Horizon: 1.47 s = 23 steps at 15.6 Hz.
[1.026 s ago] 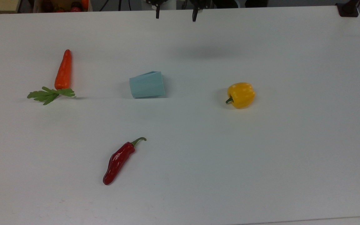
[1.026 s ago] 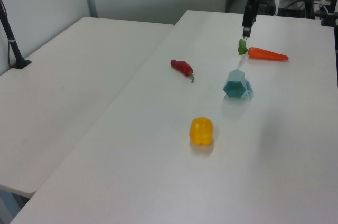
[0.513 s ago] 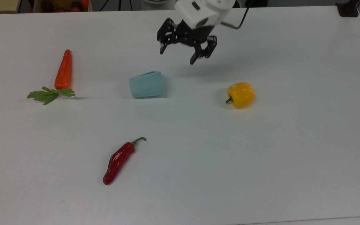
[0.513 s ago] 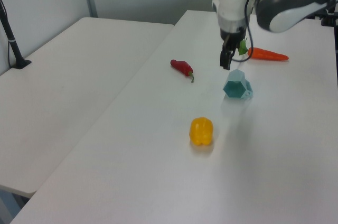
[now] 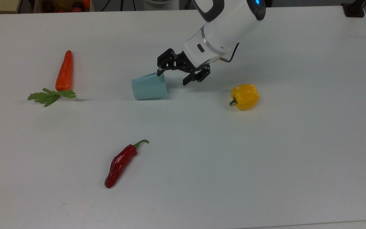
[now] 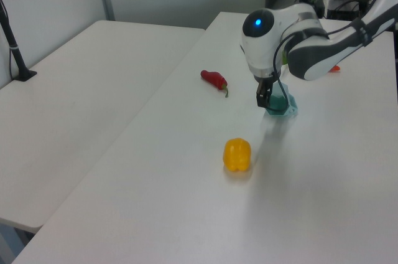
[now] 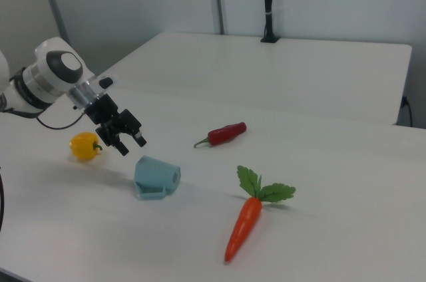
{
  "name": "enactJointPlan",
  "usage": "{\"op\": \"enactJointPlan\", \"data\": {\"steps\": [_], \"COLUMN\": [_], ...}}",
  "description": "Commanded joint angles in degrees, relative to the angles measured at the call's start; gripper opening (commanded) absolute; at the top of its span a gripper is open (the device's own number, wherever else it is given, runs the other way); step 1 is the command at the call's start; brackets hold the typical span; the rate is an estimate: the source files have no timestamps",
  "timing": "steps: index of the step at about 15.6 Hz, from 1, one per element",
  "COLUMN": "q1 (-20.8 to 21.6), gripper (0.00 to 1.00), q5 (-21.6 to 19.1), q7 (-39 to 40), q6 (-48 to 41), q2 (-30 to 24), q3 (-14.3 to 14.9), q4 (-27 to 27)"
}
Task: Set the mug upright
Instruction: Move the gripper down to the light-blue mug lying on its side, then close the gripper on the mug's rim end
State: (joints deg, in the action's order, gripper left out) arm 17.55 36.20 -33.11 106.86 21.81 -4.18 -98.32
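Observation:
I should set the pale blue mug upright on the tabletop, so next I should grab the mug by its rim with my gripper.
The pale blue faceted mug lies on its side near the middle of the white table, its wider rim toward the top view's right. My gripper hangs open just off that rim end: one fingertip sits over the rim's far corner, and the other stands over bare table to the top view's right. Nothing is between the fingers. In the left view the gripper covers part of the mug. In the right view the gripper hovers just above and behind the mug.
A yellow bell pepper lies to the top view's right of the gripper. A carrot with green leaves lies at the top view's left, and a red chilli lies nearer the front edge. A black post base stands at the far right corner.
The arm has come in from the table's far edge and dropped down toward the mug's rim end. The gripper stayed open. The mug has not moved.

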Motion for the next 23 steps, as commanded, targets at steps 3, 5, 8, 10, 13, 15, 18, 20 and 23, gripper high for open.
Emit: {"op": "enactJointPlan", "data": {"steps": [3,5,8,10,13,15,18,20,23], "q1": [0.5,0.1,-0.1,-0.6,-1.6,-1.8,-2.2,-2.3,-2.3], "gripper": [1.0,1.0,1.0,1.0,1.0,1.0,0.88,0.58,0.0], "q5": [5.7,7.6,10.7,13.9,16.2,17.1,18.0,18.4,18.4], "q7": [-1.7,-1.6,-1.5,-1.6,-1.6,-1.6,-1.3,-1.3,-1.4], "q6": [2.1,2.7,2.0,2.0,2.0,2.0,1.9,1.9,1.9], "q2": [1.7,2.1,2.1,2.1,2.3,2.3,2.1,1.9,1.8], "q3": [-0.1,-0.1,0.0,0.0,0.1,0.2,0.3,0.3,0.3], "q4": [-3.5,-4.1,-4.8,-6.7,-7.4,-8.0,-8.1,-8.2,-8.4]}}
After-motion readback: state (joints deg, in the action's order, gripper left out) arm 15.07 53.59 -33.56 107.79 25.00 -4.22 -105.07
